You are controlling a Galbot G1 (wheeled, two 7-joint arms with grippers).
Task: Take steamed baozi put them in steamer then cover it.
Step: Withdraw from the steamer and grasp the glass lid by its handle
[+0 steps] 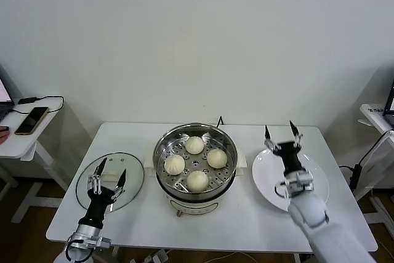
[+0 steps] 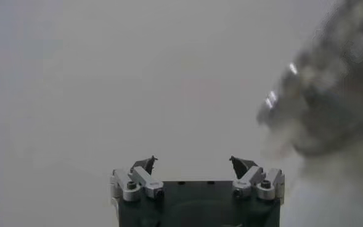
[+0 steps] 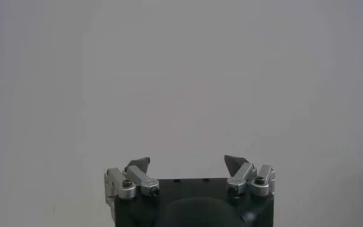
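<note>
The glass cover should be picked up next by its cream bar handle (image 1: 109,177) with my left gripper. Then it should cover the steamer full of baozi.
Four cream-white baozi (image 1: 194,145) (image 1: 216,157) (image 1: 175,164) (image 1: 197,180) lie on the perforated tray inside the shiny steamer (image 1: 162,152) at the table's middle. The glass cover (image 1: 132,184) with its cream bar handle lies flat on the table to the steamer's left. My left gripper (image 1: 110,172) is open and empty, raised over the cover, fingers pointing up; the left wrist view shows it (image 2: 193,161) before a blank wall. My right gripper (image 1: 281,131) is open and empty, raised above the white plate (image 1: 266,173); the right wrist view shows it (image 3: 187,161) before bare wall.
The white plate right of the steamer holds nothing. A side table (image 1: 18,143) with a phone (image 1: 31,120) stands at far left. Another stand (image 1: 377,115) with cables is at far right. The steamer's cord runs off behind it.
</note>
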